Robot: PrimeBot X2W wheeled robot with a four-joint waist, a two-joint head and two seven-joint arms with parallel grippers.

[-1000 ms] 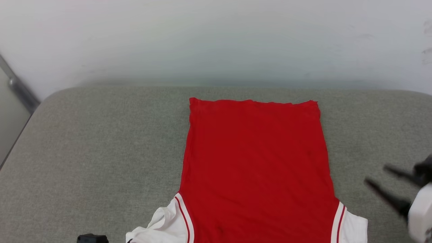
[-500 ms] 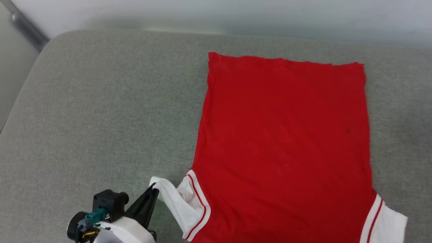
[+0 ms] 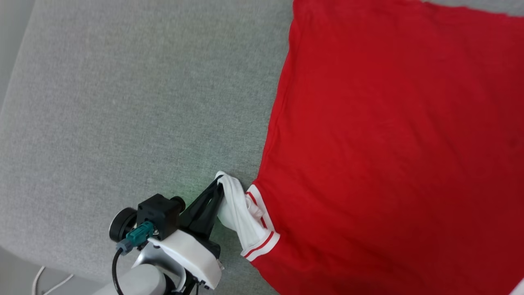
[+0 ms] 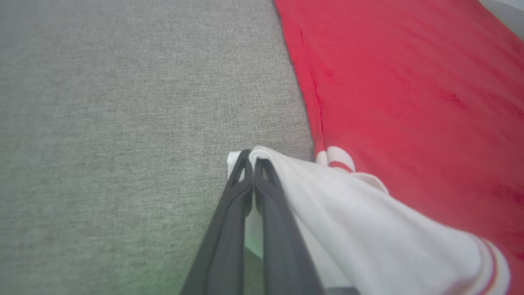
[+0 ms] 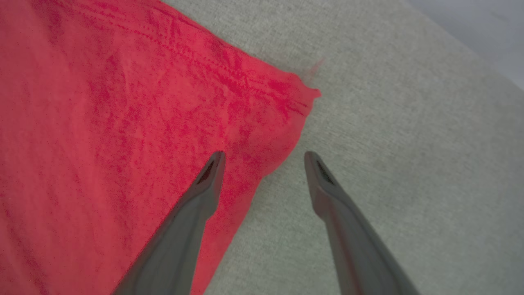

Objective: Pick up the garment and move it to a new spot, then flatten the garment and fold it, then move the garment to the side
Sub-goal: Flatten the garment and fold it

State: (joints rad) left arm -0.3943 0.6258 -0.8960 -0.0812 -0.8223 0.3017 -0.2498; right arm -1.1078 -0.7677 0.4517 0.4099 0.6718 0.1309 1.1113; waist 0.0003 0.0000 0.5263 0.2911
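My right gripper grips the garment by its bunched red corner (image 5: 293, 100) next, since the cloth puckers up there while the red body of the garment lies flat.
The garment (image 3: 389, 143), a red jersey with white sleeves and red-and-white trim, lies flat with its plain side up on the grey cushion (image 3: 123, 102); no letters or number show. My left gripper (image 3: 219, 186) is shut on the hem of the white sleeve (image 3: 237, 209), which is lifted and bunched toward the body; the left wrist view has the gripper (image 4: 250, 157) pinching that sleeve (image 4: 368, 229). In the right wrist view my right gripper (image 5: 264, 157) stands open over the red garment's (image 5: 102, 143) side edge, near a hem corner (image 5: 307, 92), one finger above cloth, one above cushion.
The cushion's left edge (image 3: 16, 82) runs down the left of the head view, its near edge (image 3: 49, 256) at the lower left with a white cable (image 3: 45, 282) below. Bare grey fabric (image 4: 123, 123) lies left of the garment.
The head camera has tilted down and turned, so the whole picture shifted up and right. The left gripper, holding the white sleeve, has moved in toward the garment's body, bunching the sleeve more.
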